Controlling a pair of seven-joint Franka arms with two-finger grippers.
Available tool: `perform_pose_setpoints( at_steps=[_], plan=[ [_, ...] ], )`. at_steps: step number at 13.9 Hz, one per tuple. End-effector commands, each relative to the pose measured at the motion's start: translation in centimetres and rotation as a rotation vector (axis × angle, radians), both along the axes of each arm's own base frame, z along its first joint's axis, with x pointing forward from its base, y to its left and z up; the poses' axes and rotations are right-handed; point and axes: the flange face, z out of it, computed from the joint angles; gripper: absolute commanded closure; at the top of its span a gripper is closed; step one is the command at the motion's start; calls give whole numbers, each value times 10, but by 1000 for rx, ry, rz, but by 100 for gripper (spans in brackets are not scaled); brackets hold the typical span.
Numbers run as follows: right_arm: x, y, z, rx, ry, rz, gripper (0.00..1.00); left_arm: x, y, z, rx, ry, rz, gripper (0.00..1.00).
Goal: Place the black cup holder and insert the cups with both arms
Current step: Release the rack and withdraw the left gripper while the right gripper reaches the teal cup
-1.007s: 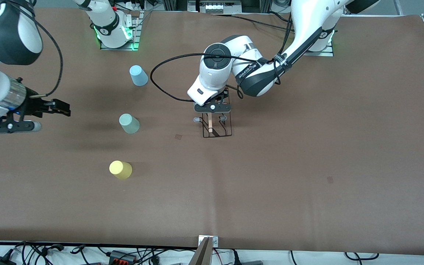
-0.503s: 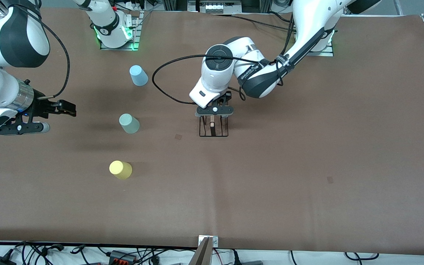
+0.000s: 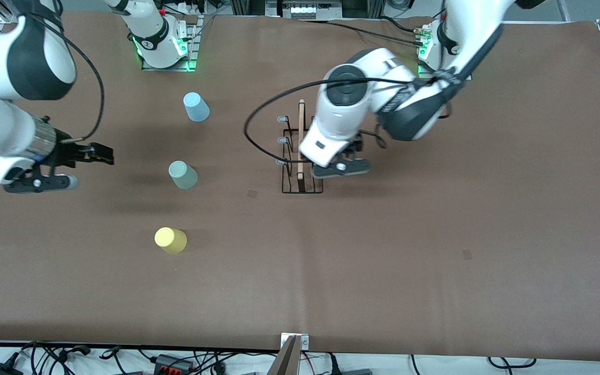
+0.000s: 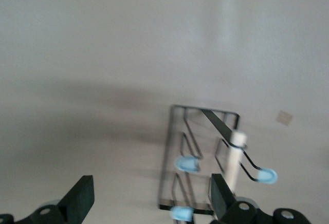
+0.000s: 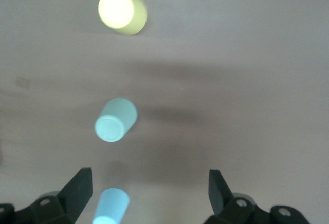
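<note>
The mint cup will be grabbed by its closed bottom end (image 3: 177, 169) with my right gripper next. Its open end will stay free to slide onto a holder peg (image 3: 283, 140).
The black cup holder (image 3: 301, 183) stands upright on the brown table, its wooden rod (image 3: 300, 136) and blue-tipped pegs showing. My left gripper (image 3: 340, 167) hangs open just beside it, toward the left arm's end, holding nothing. The left wrist view shows the holder (image 4: 205, 157) partly between my open left gripper (image 4: 151, 199). Three cups stand toward the right arm's end: light blue (image 3: 196, 107), mint green (image 3: 183, 174), yellow (image 3: 171, 240). My right gripper (image 3: 39, 183) is open over bare table beside the mint cup. The right wrist view shows yellow (image 5: 122, 12), mint (image 5: 115, 119) and blue (image 5: 110, 207) cups past my right gripper (image 5: 149, 196).
The left arm's black cable (image 3: 258, 130) loops over the table next to the holder. Both arm bases (image 3: 162, 41) stand at the table's back edge. Cables and plugs (image 3: 175, 362) lie along the front edge.
The left gripper opened, let go of the holder and shifted toward the left arm's end. The holder went from tilted to upright. The right gripper edged toward the cups.
</note>
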Motion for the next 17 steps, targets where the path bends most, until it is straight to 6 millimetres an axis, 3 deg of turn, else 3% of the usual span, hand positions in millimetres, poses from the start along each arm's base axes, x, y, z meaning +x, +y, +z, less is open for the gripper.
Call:
perform_pose_setpoints(
  at_steps=[1, 2, 4, 5, 8, 10, 11, 14, 17],
  plan=[
    [5, 34, -53, 14, 53, -28, 0, 22, 74, 32, 44, 19, -108, 0],
    [6, 37, -68, 11, 59, -30, 0, 25, 93, 45, 51, 13, -155, 0],
    [3, 48, -104, -10, 97, -74, 0, 39, 150, 62, 68, 33, -170, 0],
    [-2, 60, -123, -26, 121, -93, 0, 44, 184, 76, 45, 49, -193, 0],
    [-22, 61, -170, -41, 138, -125, 0, 51, 305, 112, 30, 63, -262, 0],
    [-32, 62, -187, -12, 159, -161, 0, 49, 368, 137, 41, 24, -322, 0],
    [-38, 66, -196, 9, 174, -181, 0, 47, 391, 143, 41, 18, -293, 0],
    [-42, 80, -204, 11, 180, -172, 0, 23, 400, 143, 49, 59, -252, 0],
    [-45, 85, -219, 4, 193, -165, 0, 20, 402, 148, 63, 15, -140, 0]
  ],
)
